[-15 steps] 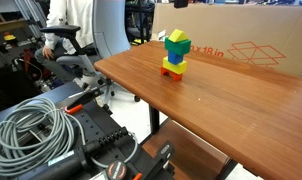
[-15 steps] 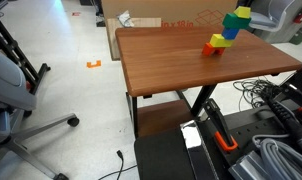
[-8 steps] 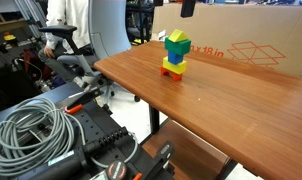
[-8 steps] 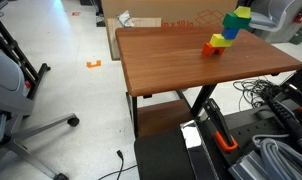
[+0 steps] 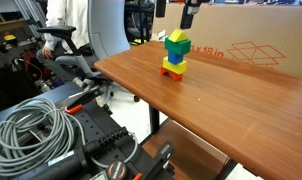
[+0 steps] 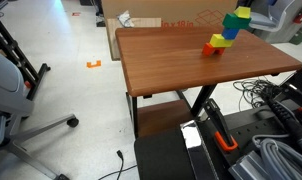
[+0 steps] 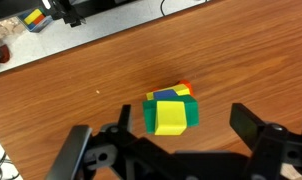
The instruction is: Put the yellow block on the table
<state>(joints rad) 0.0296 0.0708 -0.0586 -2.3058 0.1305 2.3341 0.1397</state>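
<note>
The robot's open fingers are above the top of the yellow block, which is not yet between them, so the gripper needs to go lower first and then close on the block.
A block stack stands on the reddish-brown table (image 5: pixel 231 110). The yellow block (image 5: pixel 176 35) lies on top of the green block (image 5: pixel 177 46), with a blue block and a yellow-orange and red base below. The stack also shows in an exterior view, yellow block (image 6: pixel 243 12) on top. My gripper (image 5: pixel 189 12) hangs just above and slightly behind the stack. In the wrist view the gripper (image 7: pixel 186 122) is open and empty, its fingers wide on either side of the yellow block (image 7: pixel 170 117), apart from it.
A brown cardboard box (image 5: pixel 241 40) stands along the table's far side behind the stack. Coiled grey cables (image 5: pixel 31 130) and black equipment lie below the table's near edge. An office chair (image 5: pixel 71 50) stands beside the table.
My gripper has come down into an exterior view from the top, closer to the top of the stack. The blocks have not moved.
</note>
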